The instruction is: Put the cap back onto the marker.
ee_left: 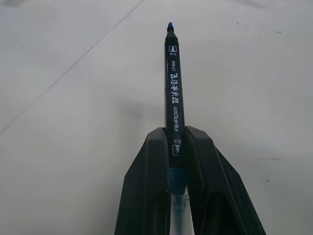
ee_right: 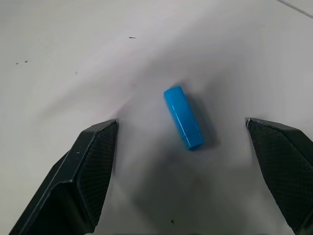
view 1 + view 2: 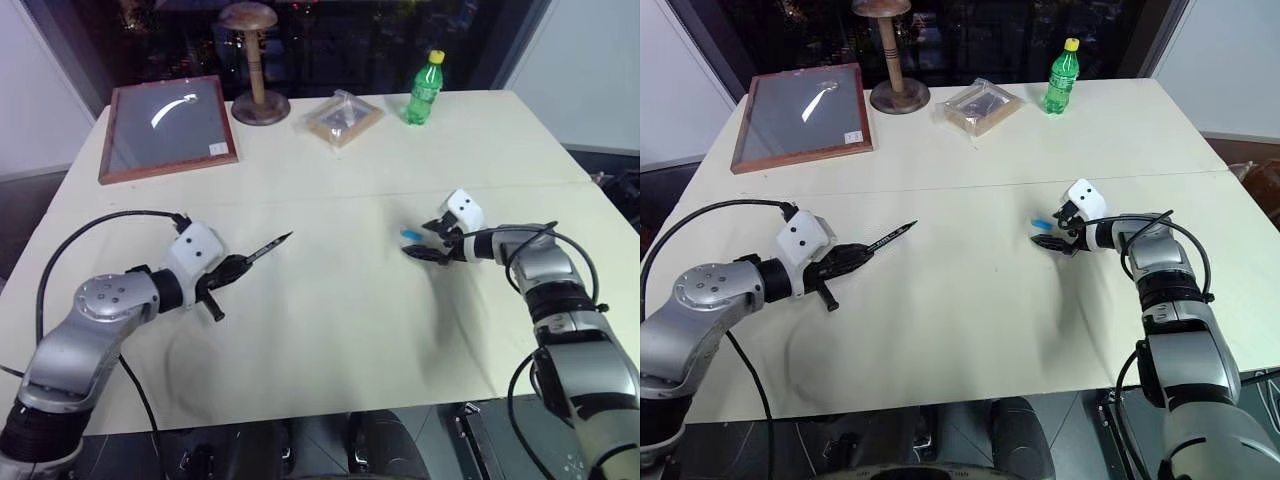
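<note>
My right gripper should close on the cap now, as its fingers are level with the blue cap's middle [image 3: 411,235] [image 2: 184,118], with one on each side of the cap.
My left gripper [image 3: 232,268] is shut on the marker [image 3: 267,246], a thin dark stick whose pointed tip juts out towards the table's middle; the left wrist view shows the marker [image 1: 174,88] clamped between both fingers. The cap [image 2: 183,117], a small bright blue cylinder, lies flat on the white table [image 3: 340,310] over on the right. My right gripper [image 2: 181,147] hovers open just above and behind the cap, one finger on each side, not touching it. From the head the cap [image 3: 410,234] peeks out just left of the right gripper [image 3: 428,242].
Along the table's far edge stand a framed picture [image 3: 168,128], a wooden stand [image 3: 256,70], a clear plastic packet [image 3: 343,117] and a green bottle [image 3: 425,90]. A crease runs across the tablecloth between the grippers and these things.
</note>
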Tool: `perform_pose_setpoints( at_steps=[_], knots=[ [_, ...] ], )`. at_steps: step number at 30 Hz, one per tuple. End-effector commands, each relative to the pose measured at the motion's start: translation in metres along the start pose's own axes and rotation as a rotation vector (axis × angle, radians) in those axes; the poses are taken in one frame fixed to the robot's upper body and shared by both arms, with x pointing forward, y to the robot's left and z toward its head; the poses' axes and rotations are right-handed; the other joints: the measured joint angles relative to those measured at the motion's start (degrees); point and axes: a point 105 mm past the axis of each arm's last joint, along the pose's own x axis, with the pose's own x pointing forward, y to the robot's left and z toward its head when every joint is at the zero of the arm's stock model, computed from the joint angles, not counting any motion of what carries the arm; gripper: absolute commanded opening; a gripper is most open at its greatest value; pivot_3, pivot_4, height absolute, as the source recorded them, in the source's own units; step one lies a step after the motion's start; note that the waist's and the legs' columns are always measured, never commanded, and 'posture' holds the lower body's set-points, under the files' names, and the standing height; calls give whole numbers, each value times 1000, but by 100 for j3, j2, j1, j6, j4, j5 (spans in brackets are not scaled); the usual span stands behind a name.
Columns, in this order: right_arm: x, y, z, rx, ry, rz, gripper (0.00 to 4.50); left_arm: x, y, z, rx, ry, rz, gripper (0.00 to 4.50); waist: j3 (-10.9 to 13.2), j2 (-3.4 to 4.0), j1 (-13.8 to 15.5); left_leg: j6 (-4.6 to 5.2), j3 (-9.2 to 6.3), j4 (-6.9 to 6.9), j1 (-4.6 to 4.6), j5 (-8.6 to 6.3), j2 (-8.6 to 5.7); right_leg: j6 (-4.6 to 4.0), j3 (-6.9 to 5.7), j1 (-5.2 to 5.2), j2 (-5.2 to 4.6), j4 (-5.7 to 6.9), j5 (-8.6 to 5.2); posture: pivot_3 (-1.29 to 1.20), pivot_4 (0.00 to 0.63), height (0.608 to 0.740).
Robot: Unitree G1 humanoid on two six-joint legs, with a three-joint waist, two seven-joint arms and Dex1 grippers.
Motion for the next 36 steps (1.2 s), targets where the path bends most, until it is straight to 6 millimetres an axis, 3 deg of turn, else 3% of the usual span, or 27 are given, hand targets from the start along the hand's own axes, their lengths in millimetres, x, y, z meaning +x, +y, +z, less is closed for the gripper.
perform_pose_setpoints(
  at_steps=[1,2,8,9,17,24,30,36],
  knots=[
    [3,3,1,13,3,25,3815,-6,4,14,51,-45,26,0,0,0,0,0,0,0,0,0,0,0,0,0,-1,0,0,0,150,740],
    [3,3,1,15,3,24,3528,-6,4,14,52,-45,25,0,0,0,1,0,0,0,0,0,0,0,0,0,-2,0,0,0,150,740],
    [3,1,2,19,-1,15,393,-5,4,16,54,-49,24,0,0,0,3,0,1,-1,0,0,-1,0,-1,0,-6,0,0,0,150,740],
    [2,1,3,19,-1,14,32,-5,4,16,55,-49,23,0,0,0,3,0,1,-1,0,0,-1,0,-1,0,-6,0,0,0,150,740],
    [1,5,8,-2,-17,21,32,-4,3,15,55,-46,3,0,0,0,3,0,1,-1,0,0,-1,0,-1,0,-8,0,0,0,150,740],
    [-11,39,42,-333,-13,89,32,4,6,12,133,-45,-126,0,7,12,27,0,2,-5,-13,0,-3,0,-3,-16,-12,0,0,0,150,740],
    [-18,66,73,-519,-37,132,32,19,15,12,214,-48,-232,0,8,14,34,0,3,-4,-19,0,-6,0,-8,-23,-6,0,0,0,150,740],
    [-17,81,89,-621,-39,152,32,35,19,11,288,-51,-308,0,9,13,35,1,8,-3,-36,0,-5,1,-8,-41,10,0,0,0,150,740]
  ],
)
